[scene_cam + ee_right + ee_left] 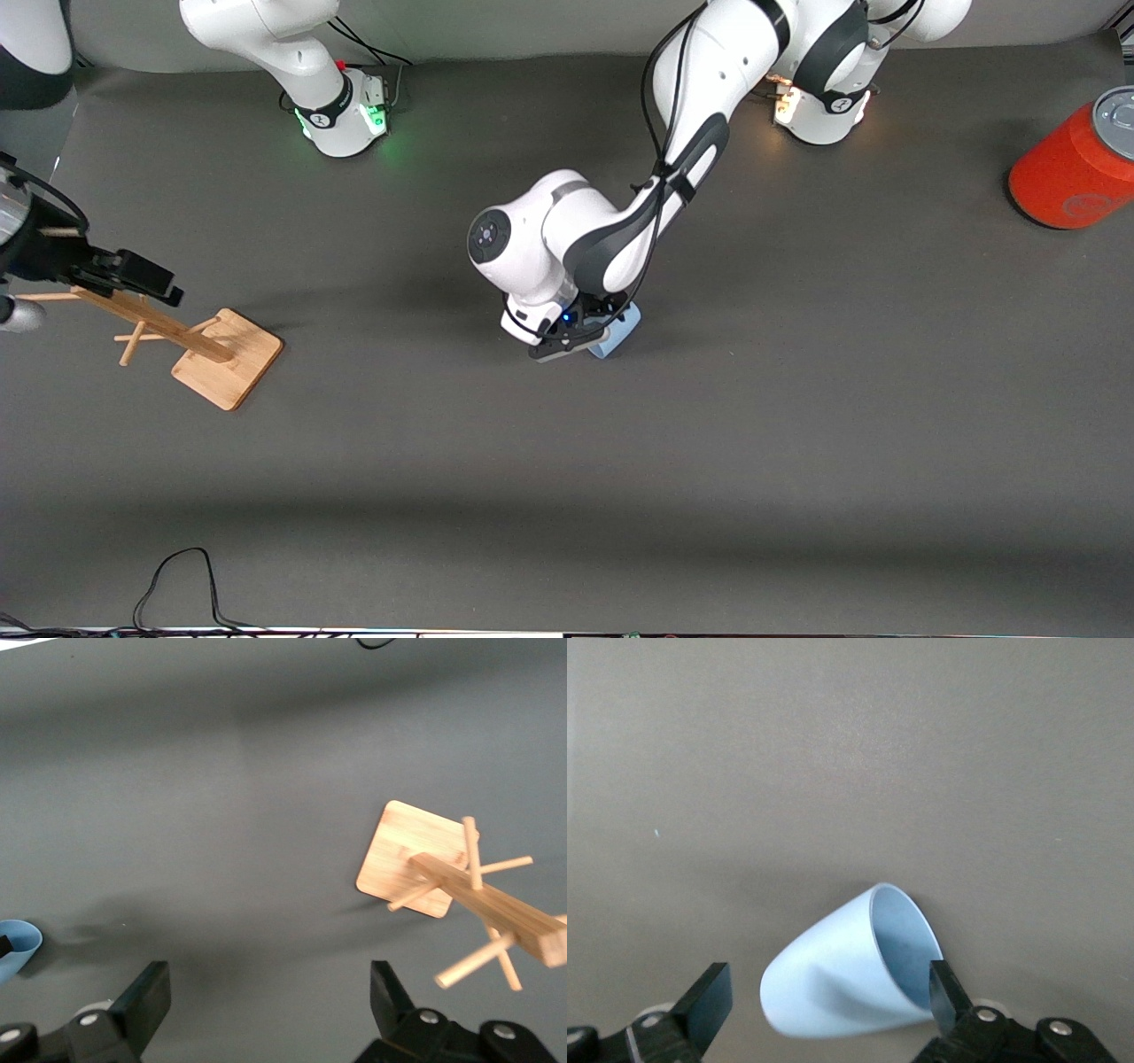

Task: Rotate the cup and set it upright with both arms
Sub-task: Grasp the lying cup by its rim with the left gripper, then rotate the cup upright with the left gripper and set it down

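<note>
The left gripper isn't ready to close on the cup yet: one finger is only at the cup's opening in the left wrist view, and the gripper needs to first lower about 2 cm and get that finger inside the cup.
The pale blue cup lies on its side on the grey table, near the middle. In the left wrist view the cup shows its open mouth and lies between the fingers. My left gripper is down at the table, open, its jaws standing on either side of the cup; one finger is at the cup's rim, the other stands apart from it. My right gripper is open and empty, up over the wooden rack at the right arm's end. The cup also shows in the right wrist view.
A wooden peg rack on a square base stands at the right arm's end; it also shows in the right wrist view. A large orange can with a grey lid is at the left arm's end. A black cable lies near the front edge.
</note>
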`<action>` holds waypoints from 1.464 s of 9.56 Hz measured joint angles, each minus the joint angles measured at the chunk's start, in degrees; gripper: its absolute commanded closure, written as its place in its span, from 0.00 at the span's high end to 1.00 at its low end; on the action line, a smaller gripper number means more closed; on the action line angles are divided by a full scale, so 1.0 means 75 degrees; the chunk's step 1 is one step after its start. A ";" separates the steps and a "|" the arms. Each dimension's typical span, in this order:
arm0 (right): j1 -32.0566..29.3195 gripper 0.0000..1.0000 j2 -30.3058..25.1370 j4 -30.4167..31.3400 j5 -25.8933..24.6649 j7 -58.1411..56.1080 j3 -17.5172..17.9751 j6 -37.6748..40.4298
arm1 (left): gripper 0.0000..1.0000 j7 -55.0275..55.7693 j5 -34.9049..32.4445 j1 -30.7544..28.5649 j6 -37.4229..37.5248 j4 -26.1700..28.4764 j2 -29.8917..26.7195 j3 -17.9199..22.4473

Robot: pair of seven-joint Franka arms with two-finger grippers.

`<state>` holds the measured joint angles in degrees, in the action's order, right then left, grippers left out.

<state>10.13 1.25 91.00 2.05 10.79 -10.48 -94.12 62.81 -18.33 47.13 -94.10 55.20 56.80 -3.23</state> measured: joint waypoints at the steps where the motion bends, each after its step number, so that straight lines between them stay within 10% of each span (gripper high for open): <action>1: -0.0646 1.00 -0.0167 0.0195 -0.0115 0.0000 0.0653 -0.0037 | 0.96 -0.0260 -0.0044 -0.0002 0.0004 -0.0032 0.0127 0.0003; 4: -0.2255 1.00 -0.0294 0.0506 -0.0155 -0.0037 0.2323 -0.0209 | 0.76 -0.0980 -0.0064 -0.0003 0.0182 -0.0030 0.0282 0.0014; 7: -0.2329 1.00 -0.0307 0.0645 -0.0155 -0.0166 0.2407 -0.0323 | 0.00 -0.2223 -0.0071 -0.0008 0.0677 -0.0034 0.0426 0.0020; 14: -0.2492 1.00 -0.0364 0.0680 -0.0155 -0.0222 0.2248 -0.0360 | 0.00 -0.3788 0.0027 -0.0379 0.1138 -0.0411 0.0358 -0.0016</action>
<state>-8.55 -1.48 96.10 0.89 9.13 6.38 -96.82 34.40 -18.12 44.29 -85.56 52.12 59.48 -3.35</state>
